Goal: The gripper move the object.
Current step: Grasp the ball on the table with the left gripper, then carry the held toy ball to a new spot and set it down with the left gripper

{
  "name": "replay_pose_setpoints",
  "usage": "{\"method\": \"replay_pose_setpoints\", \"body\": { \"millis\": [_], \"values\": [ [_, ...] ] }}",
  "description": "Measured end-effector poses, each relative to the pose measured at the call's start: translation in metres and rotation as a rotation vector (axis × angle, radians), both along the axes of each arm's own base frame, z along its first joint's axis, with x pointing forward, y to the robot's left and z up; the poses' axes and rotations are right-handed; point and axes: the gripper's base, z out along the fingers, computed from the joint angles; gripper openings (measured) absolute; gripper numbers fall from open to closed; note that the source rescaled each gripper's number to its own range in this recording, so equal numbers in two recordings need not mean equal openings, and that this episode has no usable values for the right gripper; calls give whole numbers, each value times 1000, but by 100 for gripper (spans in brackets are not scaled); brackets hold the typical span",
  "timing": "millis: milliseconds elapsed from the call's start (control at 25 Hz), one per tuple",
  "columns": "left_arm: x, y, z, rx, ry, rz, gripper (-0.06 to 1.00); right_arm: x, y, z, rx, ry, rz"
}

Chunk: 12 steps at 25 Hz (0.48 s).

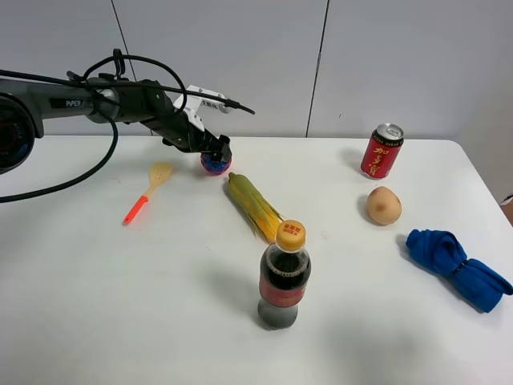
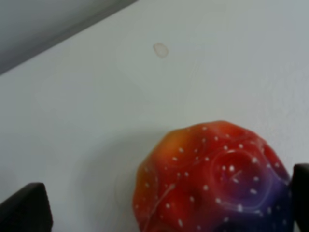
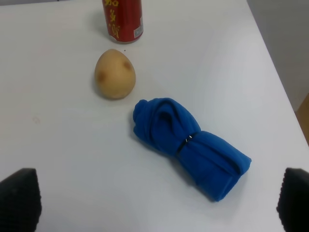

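Note:
The left gripper grabs the speckled ball by its orange and blue sides next, to move the ball.
The ball (image 1: pixel 214 164), mottled red and blue with white speckles, rests on the white table (image 1: pixel 96 305) at the back left. My left gripper (image 1: pixel 215 151), on the black arm marked PIPER with a white piece on it, is down over the ball. In the left wrist view the ball (image 2: pixel 212 179) lies between the two wide-apart jaws of the left gripper (image 2: pixel 161 205), close to one jaw and well clear of the other, so the gripper is open. My right gripper (image 3: pixel 157 200) is open and empty above the table; it does not show in the exterior view.
A yellow spatula with an orange handle (image 1: pixel 148 191) lies left of the ball. An ear of corn (image 1: pixel 252 206) and a cola bottle (image 1: pixel 284 275) are in the middle. A red can (image 1: pixel 381 151), a potato (image 1: pixel 383 205) and a blue cloth (image 1: pixel 457 266) are on the right.

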Motion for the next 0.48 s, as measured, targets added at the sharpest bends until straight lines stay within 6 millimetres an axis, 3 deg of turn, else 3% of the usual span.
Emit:
{"method": "replay_pose_setpoints", "body": {
  "millis": [80, 160, 200, 360, 480],
  "values": [
    [-1, 0, 0, -1, 8, -2, 100, 0, 0, 0, 0, 0, 0],
    [-1, -1, -1, -10, 21, 1, 89, 0, 0, 0, 0, 0, 0],
    [-2, -1, -1, -18, 31, 4, 78, 0, 0, 0, 0, 0, 0],
    [-5, -4, -1, -58, 73, 15, 4, 0, 0, 0, 0, 0, 0],
    [-5, -5, -1, -70, 86, 25, 1, 0, 0, 0, 0, 0, 0]
  ]
}}
